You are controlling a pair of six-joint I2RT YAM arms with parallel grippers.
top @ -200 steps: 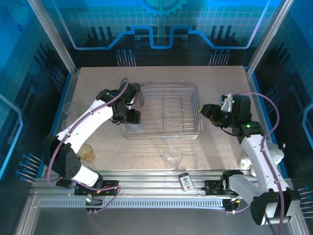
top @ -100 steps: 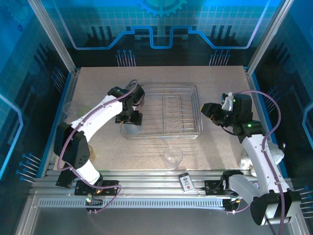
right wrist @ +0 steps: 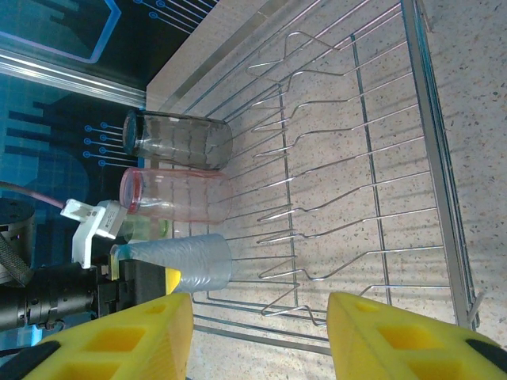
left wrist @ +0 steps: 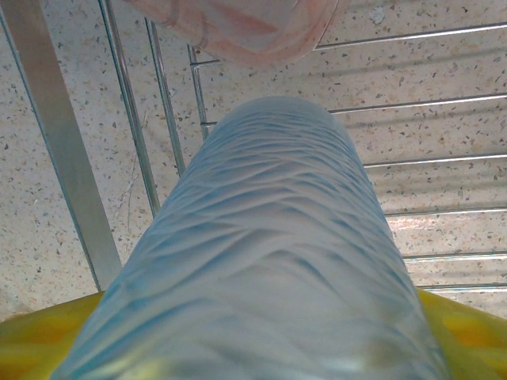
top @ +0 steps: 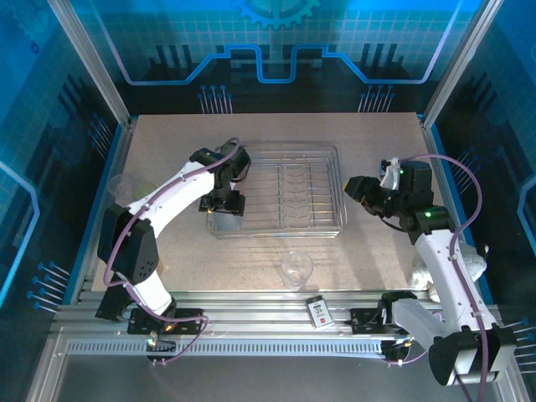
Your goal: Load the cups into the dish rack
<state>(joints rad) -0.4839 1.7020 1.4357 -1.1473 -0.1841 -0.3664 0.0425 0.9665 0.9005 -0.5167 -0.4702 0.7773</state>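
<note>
The blue cup's lower end is level with the pink cup's, so my left gripper can open: the blue cup would stand in the rack's near corner.
My left gripper (top: 224, 204) is shut on a light blue ribbed cup (top: 224, 220) at the near left corner of the chrome dish rack (top: 335, 172). In the left wrist view the blue cup (left wrist: 261, 261) stretches out from between the yellow fingers (left wrist: 467, 324), with a pink cup (left wrist: 238, 32) just beyond it and rack wires (left wrist: 131, 119) below. The right wrist view shows a grey cup (right wrist: 178, 141), a pink cup (right wrist: 170, 194) and the blue cup (right wrist: 186, 261) in a row in the rack (right wrist: 432, 134). My right gripper (top: 362, 191) hangs open and empty off the rack's right side.
A clear cup (top: 296, 268) stands on the table in front of the rack. A pale cup (top: 120, 188) sits near the table's left edge. A black-and-white card (top: 319, 311) lies on the front rail. Something white (top: 477, 264) lies by the right arm.
The left arm has swung its elbow right and kept the blue cup at the rack's near left corner. The right arm has stayed still.
</note>
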